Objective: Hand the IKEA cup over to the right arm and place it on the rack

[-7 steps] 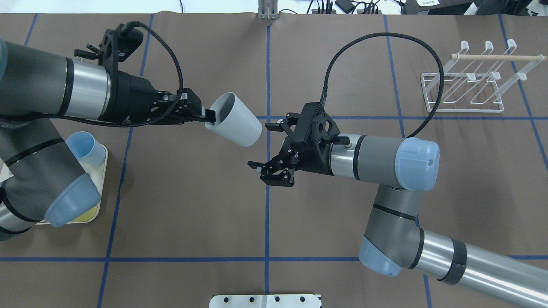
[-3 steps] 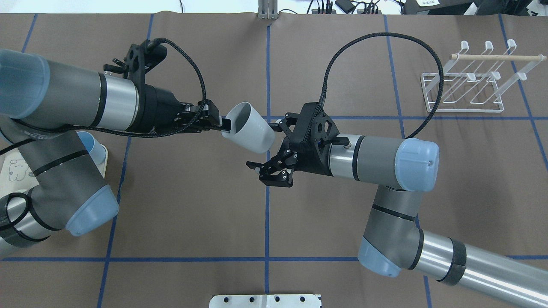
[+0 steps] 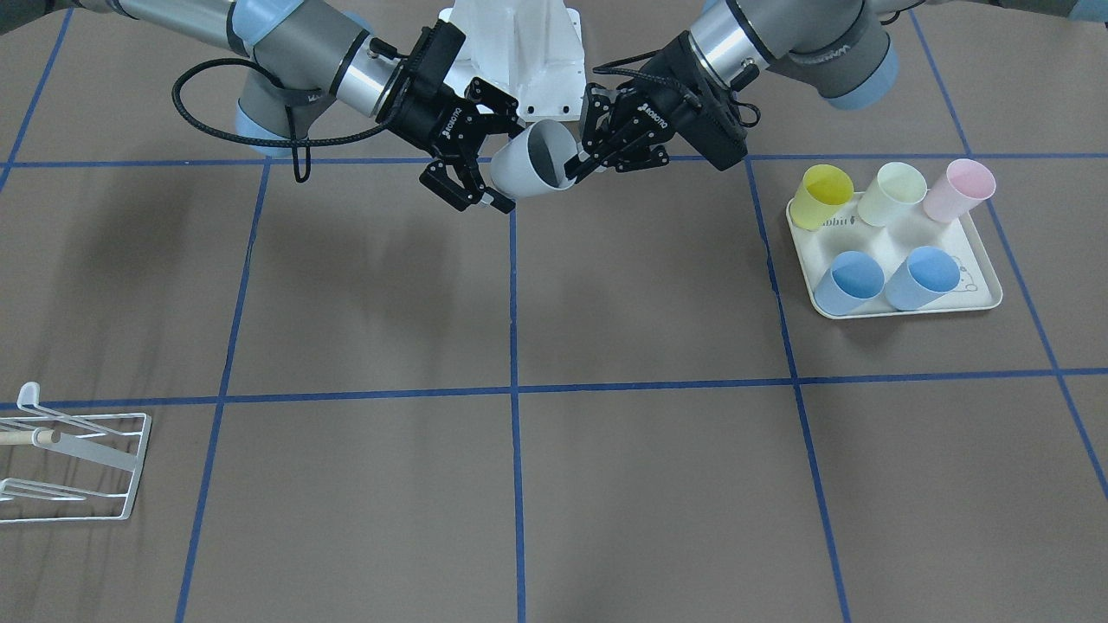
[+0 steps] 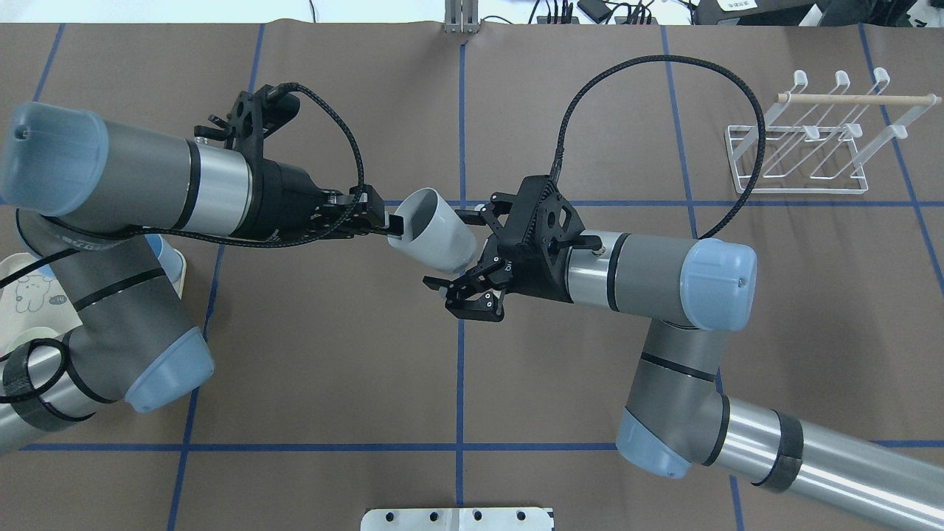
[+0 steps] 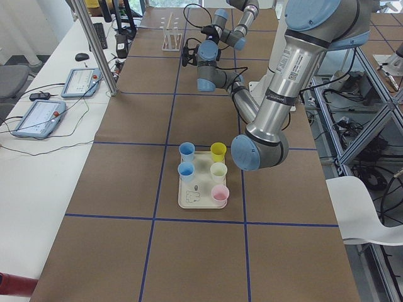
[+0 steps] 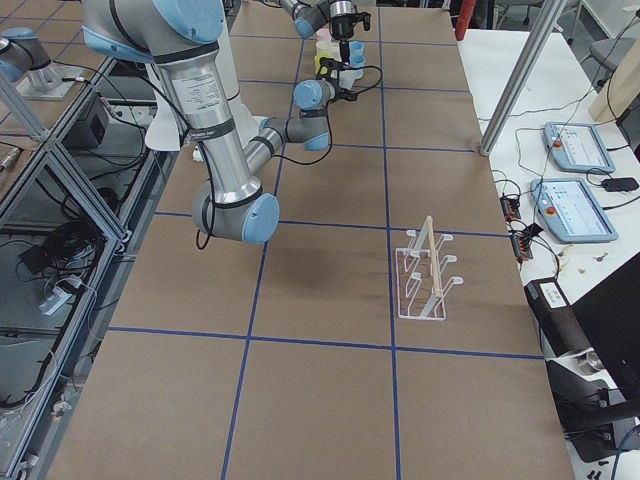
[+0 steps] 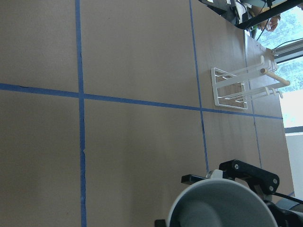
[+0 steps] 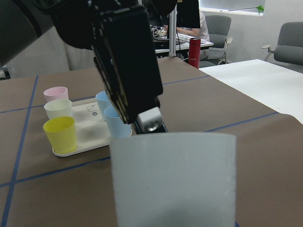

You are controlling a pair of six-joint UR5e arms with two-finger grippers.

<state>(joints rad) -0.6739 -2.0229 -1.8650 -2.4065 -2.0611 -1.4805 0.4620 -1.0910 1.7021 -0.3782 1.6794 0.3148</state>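
Observation:
My right gripper grabs the cup by its closed base next, since my left gripper's fingers already cover the cup's rim.
A white IKEA cup (image 4: 436, 237) hangs tilted above the table's middle, mouth towards the left arm. My left gripper (image 4: 396, 225) is shut on its rim, one finger inside the mouth. The cup's closed base lies between the fingers of my right gripper (image 4: 446, 248), which is open, its jaws wide on either side. In the front-facing view the cup (image 3: 532, 160) sits between the left gripper (image 3: 576, 164) and the right gripper (image 3: 500, 156). The right wrist view fills with the cup's side (image 8: 175, 179). The white wire rack (image 4: 804, 158) with its wooden dowel stands far right, bare.
A cream tray (image 3: 909, 311) holds several coloured cups on the left arm's side. A black cable (image 4: 664, 66) loops above the right wrist. The white robot base (image 3: 528, 52) is behind both grippers. A metal plate (image 4: 457, 518) sits at the near table edge.
The left arm carried the cup to the right, so its base now lies between the right gripper's fingers. The right arm has barely moved and its fingers stay apart.

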